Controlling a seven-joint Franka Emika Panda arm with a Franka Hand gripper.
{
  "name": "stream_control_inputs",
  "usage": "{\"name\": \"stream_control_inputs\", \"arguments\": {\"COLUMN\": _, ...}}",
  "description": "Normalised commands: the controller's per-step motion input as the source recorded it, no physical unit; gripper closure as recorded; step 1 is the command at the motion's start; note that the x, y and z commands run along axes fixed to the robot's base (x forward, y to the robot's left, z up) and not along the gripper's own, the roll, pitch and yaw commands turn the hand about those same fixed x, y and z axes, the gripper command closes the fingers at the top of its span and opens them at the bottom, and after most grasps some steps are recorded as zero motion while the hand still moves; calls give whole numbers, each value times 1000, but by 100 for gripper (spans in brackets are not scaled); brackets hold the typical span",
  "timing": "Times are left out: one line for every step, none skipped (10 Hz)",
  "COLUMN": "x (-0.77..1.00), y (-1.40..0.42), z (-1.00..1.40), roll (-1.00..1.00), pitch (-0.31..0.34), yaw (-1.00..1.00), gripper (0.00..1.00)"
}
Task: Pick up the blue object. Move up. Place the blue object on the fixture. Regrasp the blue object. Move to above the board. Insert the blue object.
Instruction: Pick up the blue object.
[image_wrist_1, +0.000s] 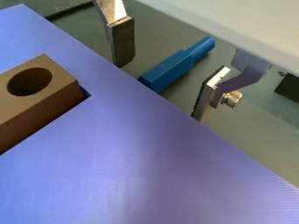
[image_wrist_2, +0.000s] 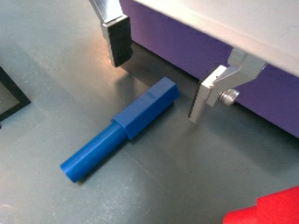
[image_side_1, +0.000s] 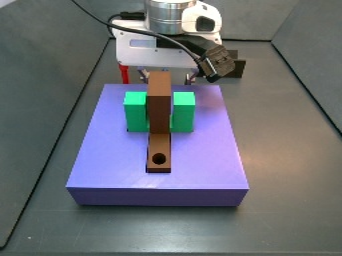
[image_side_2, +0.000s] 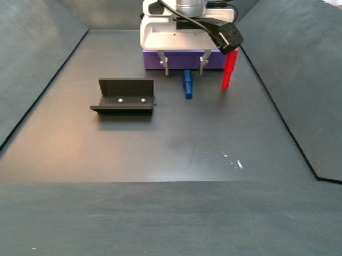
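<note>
I will next take hold of the blue object with my gripper by its thicker hexagonal end (image_wrist_1: 163, 73), which keeps its slim tip free to go into a hole in the brown part later.
The blue object (image_side_2: 190, 85) is a slim blue peg lying flat on the grey floor beside the purple platform. It shows in both wrist views (image_wrist_1: 176, 68) (image_wrist_2: 122, 129). My gripper (image_side_2: 185, 62) is low over it and open. The two silver fingers (image_wrist_1: 121, 39) stand apart on either side of the peg's thicker end and do not touch it. The gripper also shows in both wrist views (image_wrist_1: 163, 74) (image_wrist_2: 160, 79). The fixture (image_side_2: 123, 97) stands on the floor to the left of the peg. The brown board (image_side_1: 159, 120) with its hole (image_side_1: 159, 159) lies on the purple platform (image_side_1: 201, 150) between two green blocks (image_side_1: 136, 112).
A red upright peg (image_side_2: 229, 70) stands just right of the gripper and blue peg; it also shows in a wrist view (image_wrist_2: 274, 210). The purple platform's edge (image_wrist_2: 222, 52) runs close behind the fingers. Dark walls enclose the floor.
</note>
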Motion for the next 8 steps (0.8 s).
{"name": "stream_control_inputs", "arguments": {"x": -66, "y": 0, "z": 0, "roll": 294, "pitch": 0, "yaw": -11, "gripper": 0}}
{"name": "stream_control_inputs", "arguments": {"x": -94, "y": 17, "z": 0, "roll": 277, "pitch": 0, "yaw": 0, "gripper": 0}}
{"name": "stream_control_inputs", "arguments": {"x": -40, "y": 9, "z": -29, "roll": 240, "pitch": 0, "yaw": 0, "gripper": 0}}
{"name": "stream_control_inputs", "arguments": {"x": 0, "y": 0, "z": -63, "roll": 160, "pitch": 0, "yaw": 0, "gripper": 0}}
{"name": "stream_control_inputs", "arguments": {"x": -54, "y": 0, "z": -111, "roll": 181, "pitch": 0, "yaw": 0, "gripper": 0}}
{"name": "stream_control_inputs", "arguments": {"x": -80, "y": 0, "z": -203, "roll": 173, "pitch": 0, "yaw": 0, "gripper": 0}}
{"name": "stream_control_inputs", "arguments": {"x": -40, "y": 0, "z": -209, "roll": 147, "pitch": 0, "yaw": 0, "gripper": 0}}
{"name": "stream_control_inputs", "arguments": {"x": -11, "y": 0, "z": -151, "roll": 147, "pitch": 0, "yaw": 0, "gripper": 0}}
